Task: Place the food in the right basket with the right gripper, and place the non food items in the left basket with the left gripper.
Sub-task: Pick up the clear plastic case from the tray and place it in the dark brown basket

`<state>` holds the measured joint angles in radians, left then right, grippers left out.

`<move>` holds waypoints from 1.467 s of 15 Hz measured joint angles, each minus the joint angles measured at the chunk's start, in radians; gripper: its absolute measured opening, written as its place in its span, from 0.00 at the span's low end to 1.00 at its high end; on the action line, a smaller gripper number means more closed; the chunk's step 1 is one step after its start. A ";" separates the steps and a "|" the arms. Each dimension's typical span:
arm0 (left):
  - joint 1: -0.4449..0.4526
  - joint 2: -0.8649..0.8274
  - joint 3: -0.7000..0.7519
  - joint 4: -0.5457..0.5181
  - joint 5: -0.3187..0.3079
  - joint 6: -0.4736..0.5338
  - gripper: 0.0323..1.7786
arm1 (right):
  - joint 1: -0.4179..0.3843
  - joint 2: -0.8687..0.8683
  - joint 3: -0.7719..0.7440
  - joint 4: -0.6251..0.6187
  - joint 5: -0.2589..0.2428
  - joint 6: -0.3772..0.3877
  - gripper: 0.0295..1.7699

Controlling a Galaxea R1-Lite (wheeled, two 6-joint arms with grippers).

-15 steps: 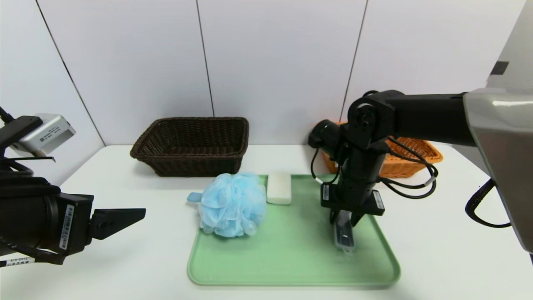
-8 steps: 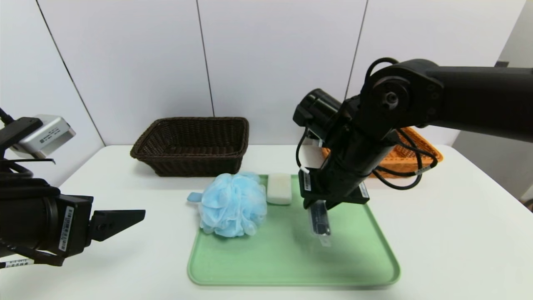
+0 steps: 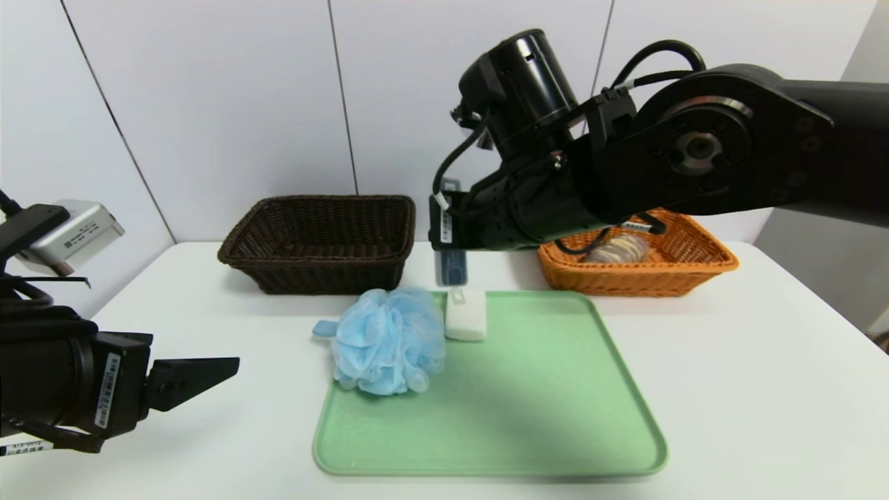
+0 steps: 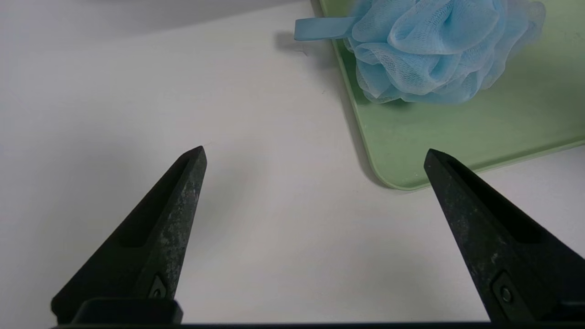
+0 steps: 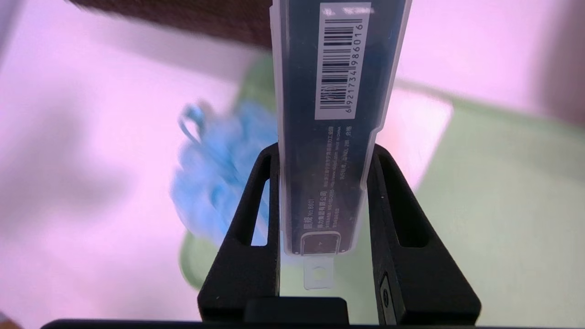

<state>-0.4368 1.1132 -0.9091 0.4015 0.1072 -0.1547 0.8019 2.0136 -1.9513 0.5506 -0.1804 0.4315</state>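
Observation:
The pouf has soft ruffles that stand up from its wide, round ball. My left gripper should pinch it next by the mesh folds at its top (image 3: 388,321).
My right gripper (image 3: 450,239) is shut on the slim grey case (image 3: 451,268), which hangs in the air between the two baskets, above the tray's far edge. In the right wrist view the case's barcode label (image 5: 338,59) faces the camera and both fingers press its sides. A blue bath pouf (image 3: 389,340) and a white soap bar (image 3: 465,316) lie on the green tray (image 3: 542,410). The striped loaf (image 3: 615,248) lies in the orange basket (image 3: 701,267). The dark brown basket (image 3: 319,243) stands at the back left. My left gripper (image 3: 208,371) hovers open near the table's front left, holding nothing.
The right arm's black links reach across from the right, above the orange basket. In the left wrist view the tray's corner (image 4: 393,178) lies between the open fingertips, with the pouf (image 4: 425,50) beyond. A white wall stands behind the baskets.
The right gripper has lifted the grey case off the tray and carried it up, back and to the left. The loaf in the orange basket is now uncovered. The left arm has barely moved.

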 joint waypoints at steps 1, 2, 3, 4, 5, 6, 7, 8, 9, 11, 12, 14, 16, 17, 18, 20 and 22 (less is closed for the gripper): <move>0.000 0.001 0.000 0.000 0.000 0.000 0.95 | 0.005 0.008 0.000 -0.086 -0.024 -0.036 0.29; 0.000 0.002 0.001 -0.001 0.000 0.000 0.95 | 0.011 0.020 0.000 -0.171 -0.053 -0.067 0.29; 0.000 0.003 0.000 -0.001 0.002 -0.001 0.95 | 0.014 0.035 -0.001 -0.263 -0.078 -0.098 0.29; 0.000 0.005 -0.003 -0.004 0.003 -0.002 0.95 | 0.020 0.057 -0.001 -0.367 -0.097 -0.138 0.29; 0.000 0.008 -0.004 -0.003 0.005 -0.002 0.95 | 0.022 0.079 -0.001 -0.461 -0.106 -0.182 0.29; 0.000 0.011 -0.004 -0.004 0.008 -0.003 0.95 | 0.023 0.104 -0.003 -0.552 -0.112 -0.232 0.29; 0.001 0.015 -0.006 -0.005 0.013 -0.004 0.95 | 0.024 0.125 -0.004 -0.618 -0.111 -0.262 0.29; 0.003 0.019 -0.007 -0.005 0.019 -0.004 0.95 | 0.022 0.142 -0.005 -0.663 -0.105 -0.270 0.29; 0.004 0.023 -0.008 -0.004 0.022 -0.004 0.95 | 0.019 0.164 -0.005 -0.711 -0.095 -0.277 0.29; 0.005 0.028 -0.004 0.002 0.026 -0.004 0.95 | 0.003 0.209 -0.006 -0.825 -0.064 -0.299 0.29; 0.006 0.030 -0.003 0.002 0.031 -0.003 0.95 | -0.013 0.233 -0.006 -0.872 -0.041 -0.303 0.29; 0.005 0.038 -0.003 -0.002 0.033 -0.003 0.95 | -0.043 0.278 -0.006 -0.950 0.019 -0.303 0.29; 0.004 0.047 -0.004 -0.004 0.031 -0.004 0.95 | -0.064 0.320 -0.006 -1.017 0.068 -0.302 0.29; 0.004 0.049 -0.004 -0.004 0.032 -0.005 0.95 | -0.071 0.344 -0.006 -1.057 0.089 -0.305 0.29; 0.005 0.051 -0.002 -0.003 0.031 -0.005 0.95 | -0.077 0.365 -0.006 -1.099 0.101 -0.310 0.29; 0.006 0.053 0.000 -0.003 0.031 -0.005 0.95 | -0.081 0.403 -0.006 -1.147 0.111 -0.321 0.29; 0.006 0.056 0.001 -0.003 0.031 -0.003 0.95 | -0.080 0.424 -0.006 -1.149 0.133 -0.322 0.29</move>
<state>-0.4311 1.1694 -0.9083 0.3987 0.1379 -0.1581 0.7221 2.4381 -1.9574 -0.5987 -0.0470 0.1096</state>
